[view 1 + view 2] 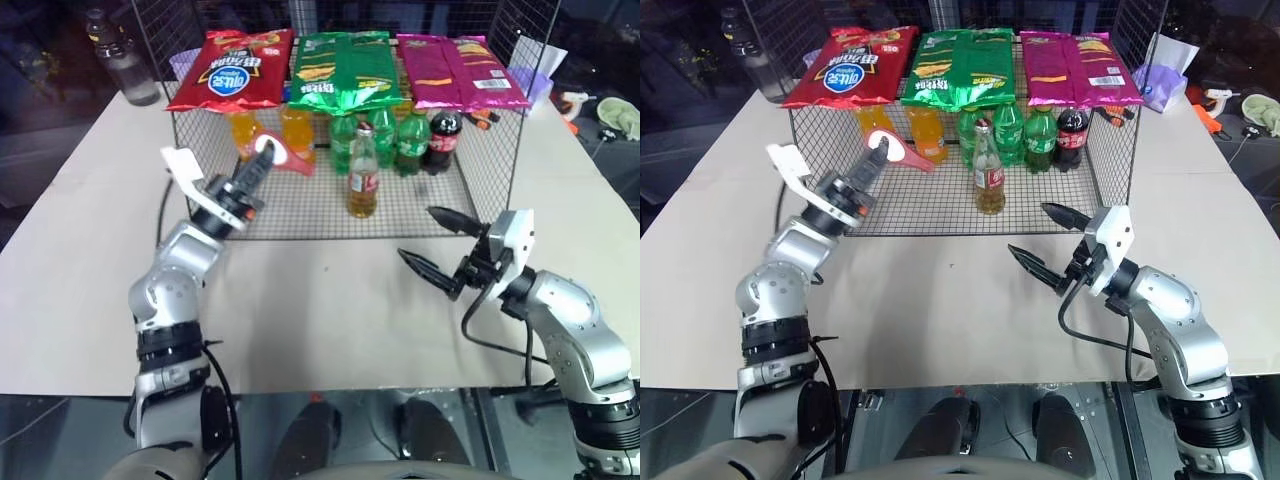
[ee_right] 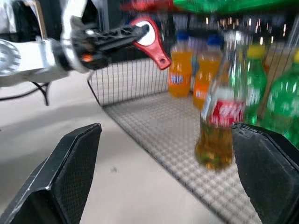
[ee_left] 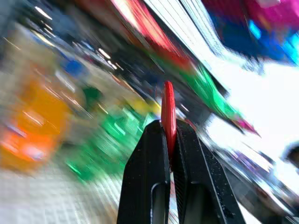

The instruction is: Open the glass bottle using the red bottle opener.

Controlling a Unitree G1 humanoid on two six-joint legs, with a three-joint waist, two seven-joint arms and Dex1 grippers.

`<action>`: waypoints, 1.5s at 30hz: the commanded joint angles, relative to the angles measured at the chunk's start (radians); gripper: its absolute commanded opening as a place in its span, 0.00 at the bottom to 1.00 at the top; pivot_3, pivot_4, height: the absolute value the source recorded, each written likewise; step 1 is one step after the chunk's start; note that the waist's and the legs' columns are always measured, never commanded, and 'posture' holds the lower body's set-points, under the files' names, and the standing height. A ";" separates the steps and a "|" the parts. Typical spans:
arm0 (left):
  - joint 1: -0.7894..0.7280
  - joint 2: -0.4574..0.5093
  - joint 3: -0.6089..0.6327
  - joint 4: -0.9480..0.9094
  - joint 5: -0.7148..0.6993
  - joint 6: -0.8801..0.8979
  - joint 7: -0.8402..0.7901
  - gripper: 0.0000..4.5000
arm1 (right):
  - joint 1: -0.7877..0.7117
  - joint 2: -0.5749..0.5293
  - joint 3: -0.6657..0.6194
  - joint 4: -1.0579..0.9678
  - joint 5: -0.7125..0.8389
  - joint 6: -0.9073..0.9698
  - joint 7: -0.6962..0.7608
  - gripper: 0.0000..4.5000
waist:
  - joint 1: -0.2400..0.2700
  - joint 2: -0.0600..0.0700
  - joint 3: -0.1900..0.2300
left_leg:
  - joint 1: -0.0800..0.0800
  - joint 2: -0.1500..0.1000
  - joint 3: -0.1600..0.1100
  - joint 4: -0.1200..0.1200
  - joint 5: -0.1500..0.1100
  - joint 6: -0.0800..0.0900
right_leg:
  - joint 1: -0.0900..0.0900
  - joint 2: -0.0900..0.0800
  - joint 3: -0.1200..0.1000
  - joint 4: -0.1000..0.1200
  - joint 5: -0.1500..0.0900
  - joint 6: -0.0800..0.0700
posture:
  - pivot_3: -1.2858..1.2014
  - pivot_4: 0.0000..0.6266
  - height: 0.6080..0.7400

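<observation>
Black fingers are already holding the ring end of the red bottle opener. My right gripper needs to grab the handle sticking out free [image 1: 301,165] [image 2: 159,57] next, so that it can open the bottle.
The glass bottle [image 1: 363,185] of amber liquid, with a red-and-white label and a small red cap, stands upright near the front of the wire shelf's mesh floor [image 1: 300,215]. My left gripper [image 1: 262,156] is raised to the left of it, shut on the red bottle opener [image 1: 288,156], whose handle sticks out toward the bottle. The opener [image 2: 152,39] hangs apart from the bottle [image 2: 219,126], about level with its neck. My right gripper [image 1: 418,233] stands open over the table in front of the shelf, to the right of the bottle, with nothing between its fingers.
Orange soda bottles [image 1: 285,128], green bottles [image 1: 395,135] and a cola bottle [image 1: 443,140] stand behind the glass bottle inside the wire shelf. Chip bags [image 1: 345,68] lie on its top. A clear water bottle [image 1: 120,60] stands at the far left.
</observation>
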 commanded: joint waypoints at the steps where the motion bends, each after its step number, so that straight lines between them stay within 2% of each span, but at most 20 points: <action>1: 0.032 0.046 -0.050 -0.106 -0.062 0.090 -0.087 0.01 | -0.036 -0.011 0.013 -0.051 0.045 0.115 -0.038 1.00 | -0.001 0.000 0.000 | 0.000 0.000 0.000 0.000 0.000 0.000 | 0.000 0.000 0.000 0.000 0.000 0.000 | 0.52 0.24 1.00; 5: 0.061 0.069 -0.085 -0.147 -0.086 0.135 -0.138 0.01 | -0.069 -0.025 0.031 -0.051 0.074 0.205 -0.034 1.00 | -0.001 0.000 0.000 | 0.001 0.001 0.000 0.000 0.000 0.000 | 0.000 0.001 0.000 0.001 0.000 0.000 | 0.52 0.24 1.00; 10: 0.072 0.096 -0.164 -0.185 -0.131 0.245 -0.215 0.01 | -0.167 -0.022 0.081 -0.029 0.261 0.463 0.025 1.00 | -0.002 0.000 0.000 | 0.000 0.001 0.000 0.000 0.000 0.000 | 0.000 0.001 0.000 0.000 0.000 0.000 | 0.52 0.24 1.00; 13: 0.076 0.117 -0.214 -0.188 -0.099 0.255 -0.258 0.01 | -0.232 -0.039 0.090 -0.023 0.322 0.558 0.044 1.00 | -0.001 0.000 0.000 | 0.000 0.001 0.000 0.000 0.000 0.000 | 0.000 0.000 0.000 0.000 0.000 0.000 | 0.52 0.24 1.00; 23: 0.055 0.111 -0.239 -0.151 -0.053 0.230 -0.297 0.01 | -0.301 -0.080 0.091 -0.010 0.396 0.668 0.075 1.00 | 0.001 0.000 0.000 | 0.000 0.001 0.000 -0.001 0.000 0.000 | 0.000 0.000 0.000 -0.001 0.000 0.000 | 0.52 0.24 1.00; 31: 0.058 0.076 -0.254 -0.146 -0.037 0.206 -0.299 0.01 | -0.322 -0.031 0.112 0.007 0.395 0.697 0.036 1.00 | 0.000 0.000 0.000 | 0.000 0.001 0.000 -0.001 0.000 0.000 | 0.000 0.000 0.000 -0.001 0.000 0.000 | 0.52 0.24 1.00; 34: 0.058 0.079 -0.255 -0.142 -0.032 0.201 -0.303 0.00 | -0.327 -0.026 0.109 0.009 0.398 0.703 0.033 0.84 | 0.000 0.000 0.000 | 0.000 0.001 0.000 -0.001 0.000 0.000 | 0.000 0.000 0.000 -0.001 0.000 0.000 | 0.52 0.24 1.00; 35: 0.057 0.080 -0.254 -0.139 -0.029 0.197 -0.303 0.00 | -0.327 -0.028 0.108 0.009 0.397 0.705 0.033 0.72 | 0.000 0.000 0.000 | 0.000 0.001 0.000 -0.001 0.000 0.000 | 0.000 0.000 0.000 -0.001 0.000 0.000 | 0.52 0.24 1.00; 39: 0.051 0.080 -0.249 -0.126 -0.017 0.183 -0.309 0.00 | -0.318 -0.038 0.113 0.006 0.392 0.708 0.035 0.40 | 0.001 0.000 0.000 | 0.000 0.001 0.000 -0.001 0.000 0.000 | 0.000 0.000 0.000 -0.001 0.000 0.000 | 0.52 0.24 1.00; 42: 0.049 0.078 -0.248 -0.122 -0.011 0.178 -0.312 0.00 | -0.312 -0.043 0.121 0.003 0.380 0.704 0.041 0.06 | 0.001 0.000 0.000 | 0.000 0.001 0.000 -0.001 0.000 0.000 | 0.000 0.000 0.000 -0.001 0.000 0.000 | 0.52 0.24 1.00; 43: 0.049 0.078 -0.248 -0.120 -0.008 0.175 -0.314 0.00 | -0.311 -0.043 0.123 0.004 0.377 0.703 0.042 0.01 | 0.001 0.000 0.000 | 0.000 0.001 0.000 -0.001 0.000 0.000 | 0.000 0.000 0.000 -0.001 0.000 0.000 | 0.52 0.24 1.00; 45: 0.048 0.074 -0.247 -0.116 -0.002 0.164 -0.312 0.00 | -0.306 -0.047 0.130 0.005 0.366 0.696 0.044 0.01 | 0.000 0.000 0.000 | 0.000 0.001 0.000 -0.001 0.000 0.000 | 0.000 0.000 0.000 -0.001 0.000 0.000 | 0.52 0.24 1.00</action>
